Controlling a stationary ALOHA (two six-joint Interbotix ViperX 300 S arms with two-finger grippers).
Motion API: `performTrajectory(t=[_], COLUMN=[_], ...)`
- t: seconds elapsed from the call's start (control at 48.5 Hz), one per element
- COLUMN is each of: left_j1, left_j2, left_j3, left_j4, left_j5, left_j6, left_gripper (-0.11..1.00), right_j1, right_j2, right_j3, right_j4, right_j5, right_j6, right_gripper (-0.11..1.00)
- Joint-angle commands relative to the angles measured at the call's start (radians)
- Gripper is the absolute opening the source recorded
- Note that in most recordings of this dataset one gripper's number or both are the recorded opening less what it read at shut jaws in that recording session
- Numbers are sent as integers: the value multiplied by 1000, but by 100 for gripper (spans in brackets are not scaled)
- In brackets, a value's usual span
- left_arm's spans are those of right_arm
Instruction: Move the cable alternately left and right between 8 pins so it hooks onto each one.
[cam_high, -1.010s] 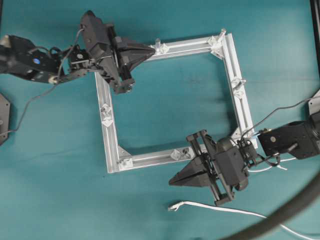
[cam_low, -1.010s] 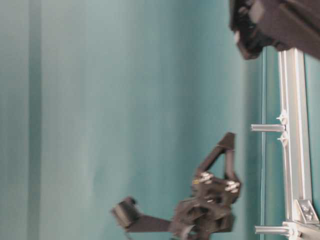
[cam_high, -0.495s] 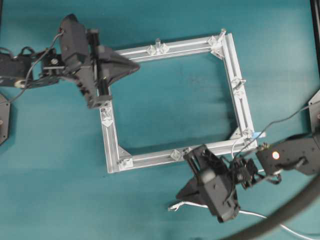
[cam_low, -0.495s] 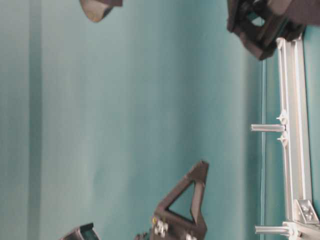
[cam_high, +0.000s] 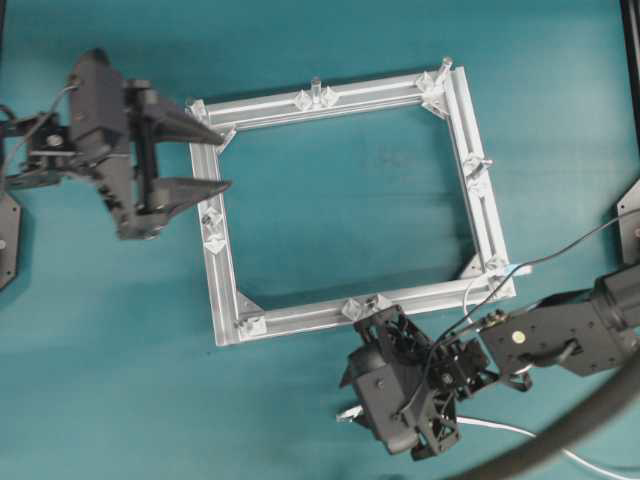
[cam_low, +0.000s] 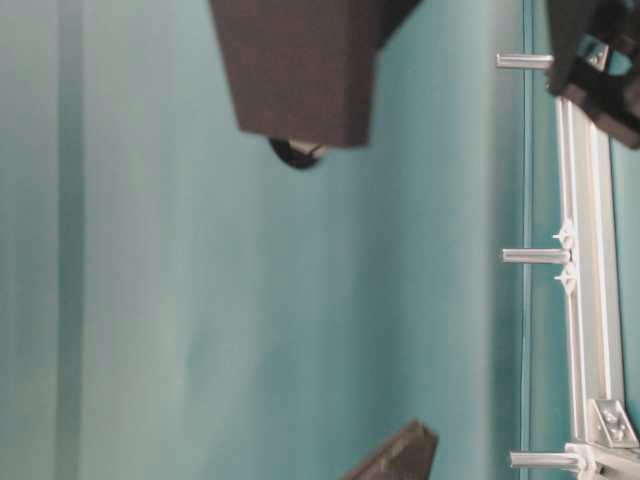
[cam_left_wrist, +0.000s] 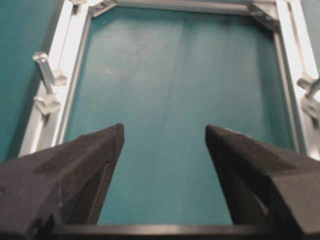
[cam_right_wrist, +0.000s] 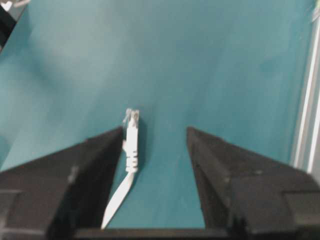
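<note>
I should lower my right gripper before I close it on the plug end (cam_high: 349, 412), because the plug end is still below the gripper's fingers.
The white cable (cam_high: 500, 429) lies on the teal table below the frame, its plug end (cam_high: 346, 412) pointing left. My right gripper (cam_high: 356, 399) hangs tilted down over that end. In the right wrist view this gripper (cam_right_wrist: 155, 131) is open and the cable (cam_right_wrist: 131, 150) lies on the table between the fingers, close to the left finger (cam_right_wrist: 95, 170), untouched. My left gripper (cam_high: 223, 159) stands open at the frame's left rail, near the top left corner; the left wrist view shows it (cam_left_wrist: 165, 131) with nothing in it. Pins (cam_high: 315, 86) (cam_left_wrist: 44, 62) (cam_low: 535, 257) stand around the aluminium frame (cam_high: 455, 130).
A thick dark hose (cam_high: 580, 420) curves across the bottom right corner. Thin grey robot wires (cam_high: 560, 225) run from the right arm over the frame's lower right corner. A dark arm part (cam_low: 300, 70) fills the top of the table-level view.
Both grippers have gone from shut to open. The left one drew back leftward off the frame's top rail. The right one swung down from the bottom rail onto the cable's end.
</note>
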Motion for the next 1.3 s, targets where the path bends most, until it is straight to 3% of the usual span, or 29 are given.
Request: performTrajectory(t=[0.0, 0.371, 0.515, 0.865, 0.989, 1.216, 1.278], left_j1=[-18, -41, -41, -49, -54, -58, -58], left_j2=[-64, -268, -291, -311, -313, -313, -313], left_j3=[29, 140, 147, 147, 147, 144, 146], left_j4=[3, 3, 3, 3, 3, 3, 3], left_j5=[0, 75, 129, 135, 135, 137, 135], left_j6=[-3, -6, -8, -8, -9, -9, -9], left_gripper=[76, 76, 76, 76, 76, 76, 76], right_j1=[15, 20, 20, 20, 23, 48, 52], right_j2=[-2, 71, 98, 121, 112, 81, 77], right_j3=[-34, -74, -84, -86, -89, -83, -83], right_j4=[-3, -3, -3, -3, -3, -3, -2], right_j5=[5, 12, 17, 86, 135, 238, 249], right_j6=[5, 61, 86, 98, 98, 100, 100], right_gripper=[57, 55, 55, 53, 46, 17, 16])
